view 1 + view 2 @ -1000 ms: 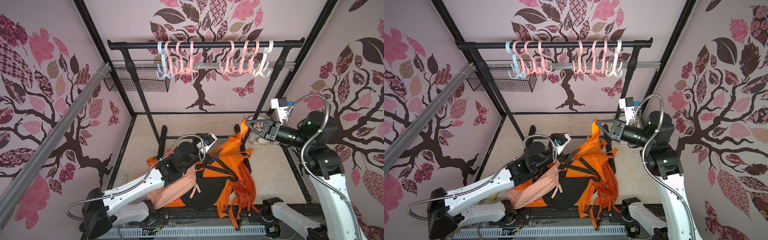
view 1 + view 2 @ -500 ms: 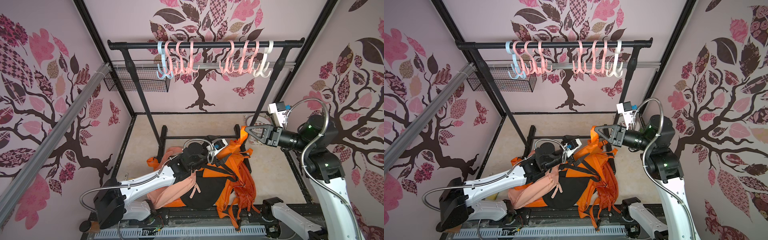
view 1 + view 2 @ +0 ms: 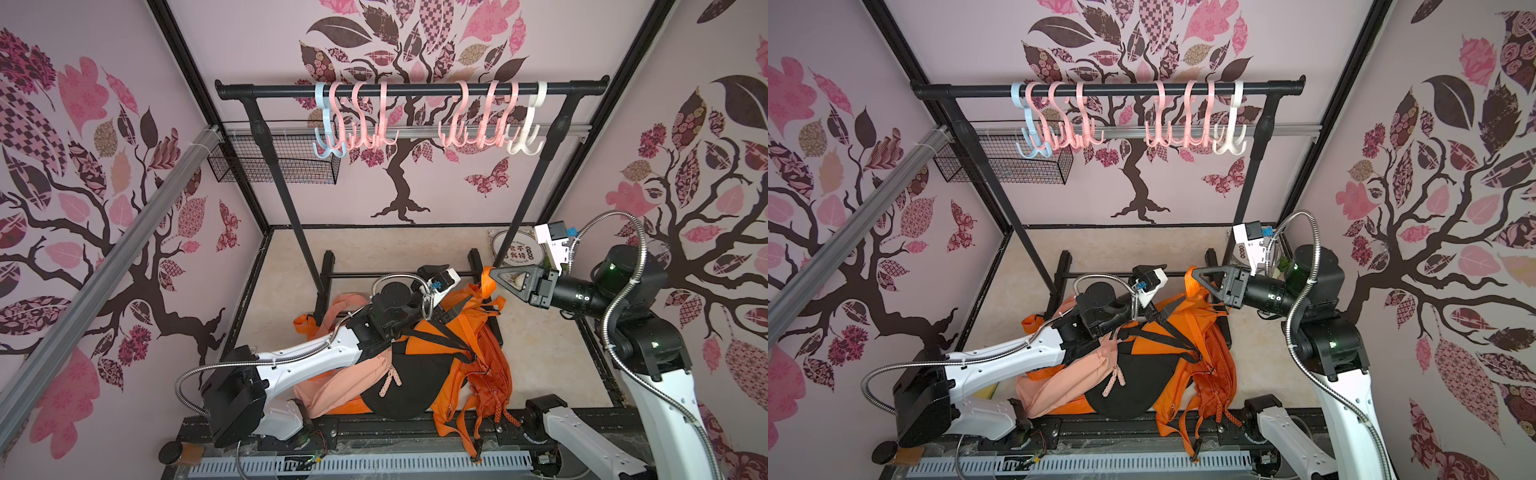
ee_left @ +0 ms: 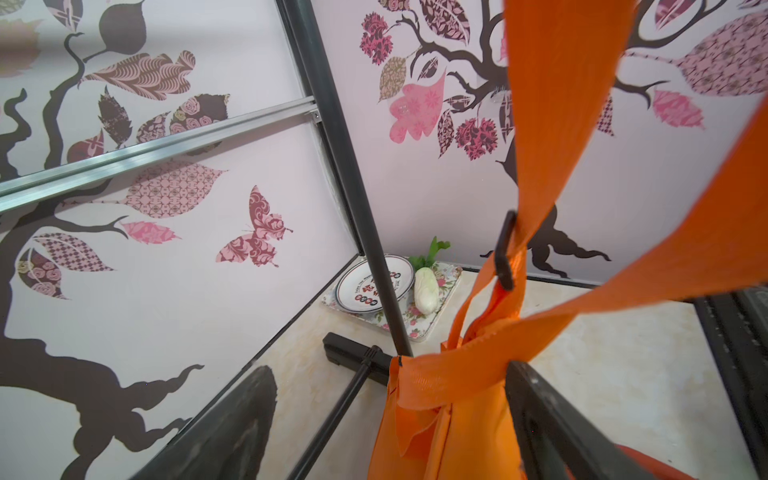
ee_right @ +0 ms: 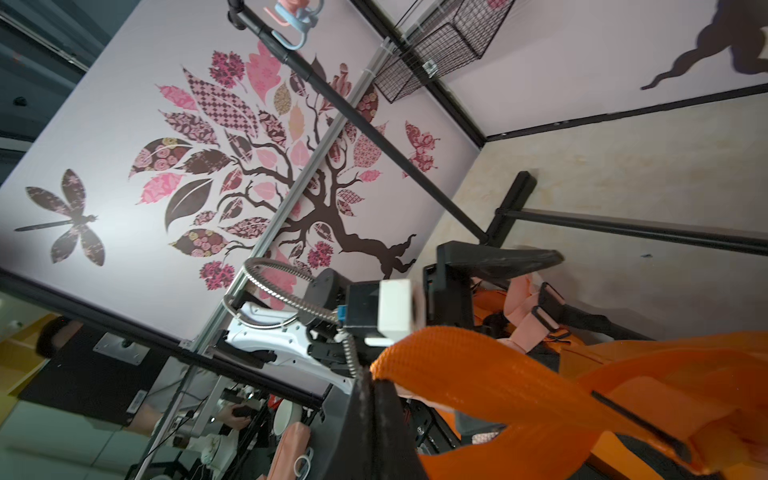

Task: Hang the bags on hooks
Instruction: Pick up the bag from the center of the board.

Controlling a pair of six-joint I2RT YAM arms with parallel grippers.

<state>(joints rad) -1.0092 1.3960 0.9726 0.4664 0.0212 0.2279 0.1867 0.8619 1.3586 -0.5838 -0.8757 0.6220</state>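
Note:
My right gripper leaves part of the bag's orange strap (image 3: 477, 292) (image 4: 472, 364) free. My left gripper will grab it there to lift its loop for hanging.
An orange bag (image 3: 478, 361) with a black panel lies slumped on the floor under the rail, seen in both top views (image 3: 1208, 357). My right gripper (image 3: 490, 279) is shut on the bag's orange strap (image 5: 478, 374) and holds it up off the heap. My left gripper (image 4: 390, 370) stands open with its fingers either side of the knotted strap, one finger (image 4: 548, 424) touching it. In a top view the left gripper (image 3: 1152, 276) sits just left of the raised strap. Several pink hooks (image 3: 457, 120), plus a blue and a white one, hang empty on the black rail (image 3: 409, 89) high above.
A peach backpack (image 3: 345, 386) lies against the orange bag under my left arm. A wire basket (image 3: 276, 164) hangs on the back wall at the left. The rack's slanted uprights (image 3: 286, 199) and floor feet flank the bags. A plate on a flowered tray (image 4: 374, 286) sits in the back right corner.
My left arm has stretched forward and right, bringing its gripper up to the raised strap. My right gripper has come down and slightly left with the strap still held.

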